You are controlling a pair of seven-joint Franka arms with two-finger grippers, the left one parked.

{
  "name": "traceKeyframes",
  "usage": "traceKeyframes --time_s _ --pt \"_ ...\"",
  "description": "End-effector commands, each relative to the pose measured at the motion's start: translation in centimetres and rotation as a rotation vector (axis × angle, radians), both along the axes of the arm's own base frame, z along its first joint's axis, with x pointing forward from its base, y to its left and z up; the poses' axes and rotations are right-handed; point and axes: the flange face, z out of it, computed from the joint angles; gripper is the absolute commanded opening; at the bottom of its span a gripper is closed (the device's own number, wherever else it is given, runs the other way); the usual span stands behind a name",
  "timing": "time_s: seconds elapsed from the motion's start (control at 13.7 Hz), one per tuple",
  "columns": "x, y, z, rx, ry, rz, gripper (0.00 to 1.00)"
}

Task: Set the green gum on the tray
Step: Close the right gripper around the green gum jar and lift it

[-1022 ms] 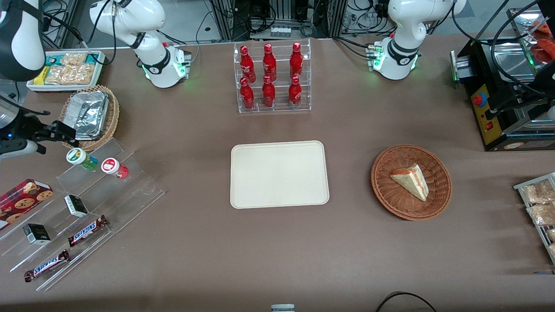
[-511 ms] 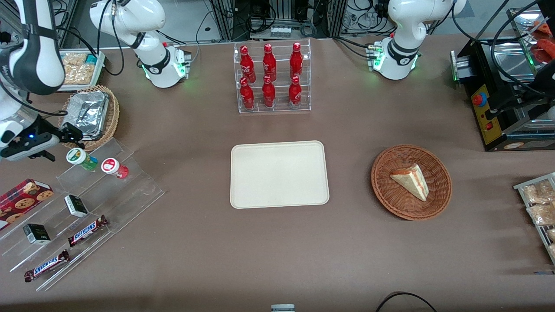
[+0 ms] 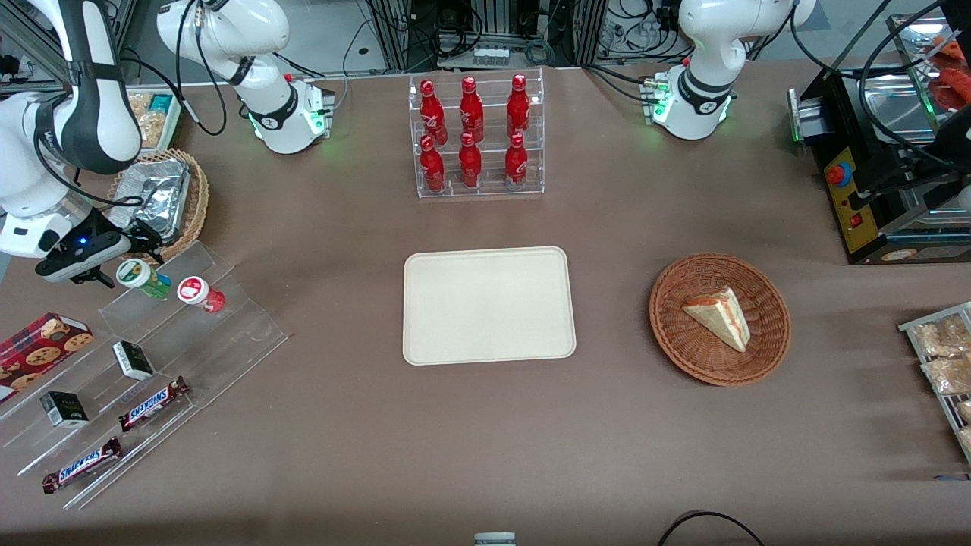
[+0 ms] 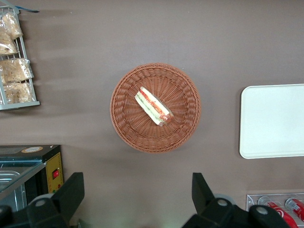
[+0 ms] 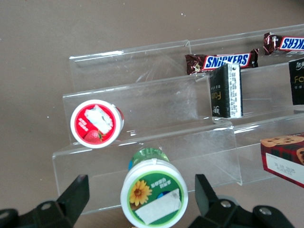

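The robot's gripper needs to grab the green gum next by its round body [image 3: 156, 285], below its white lid, so that it can place the gum on the cream tray [image 3: 488, 305].
The green gum [image 3: 142, 277] is a small green bottle with a white lid. It stands on the top step of a clear acrylic stand [image 3: 152, 356] at the working arm's end of the table. In the right wrist view the green gum [image 5: 153, 191] sits between my open fingers without touching them. My gripper [image 3: 129, 254] hovers just above it, open. The red gum bottle [image 3: 200, 293] stands beside it, also seen in the wrist view [image 5: 97, 122]. The cream tray [image 3: 488, 305] lies flat mid-table, bare; its edge shows in the left wrist view [image 4: 273, 121].
The stand's lower steps hold Snickers bars [image 3: 152, 403] and small black boxes [image 3: 133, 359], and the top step also holds a cookie box [image 3: 38, 345]. A wicker basket with foil [image 3: 159, 201] sits just past the gripper. A rack of red bottles [image 3: 474, 136] and a basket with a sandwich [image 3: 718, 317] lie farther along.
My gripper has moved from the table's edge toward the green gum and now sits over it. Nothing else has moved.
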Motion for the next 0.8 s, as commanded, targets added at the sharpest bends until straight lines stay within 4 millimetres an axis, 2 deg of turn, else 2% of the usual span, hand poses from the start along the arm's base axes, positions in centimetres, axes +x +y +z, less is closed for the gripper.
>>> traceKeyframes --time_s 0.0,0.29,0.36,0.44,0.51,0.58,0.73 --pt "-0.12 -0.92 -0.61 -0.007 -0.017 0.015 0.99" --pt "-0.19 -1.29 -0.88 -0.008 -0.013 0.015 0.99" --pt "-0.09 -1.32 -0.98 -0.010 -0.014 0.015 0.92" --pt "-0.11 -1.32 -0.99 -0.010 -0.013 0.016 0.58" --pt "-0.08 -1.33 -0.94 -0.010 -0.013 0.016 0.18" --pt "0.07 -1.30 -0.96 -0.011 -0.011 0.016 0.00" --pt "0.44 -1.14 -0.34 -0.010 -0.014 0.015 0.00"
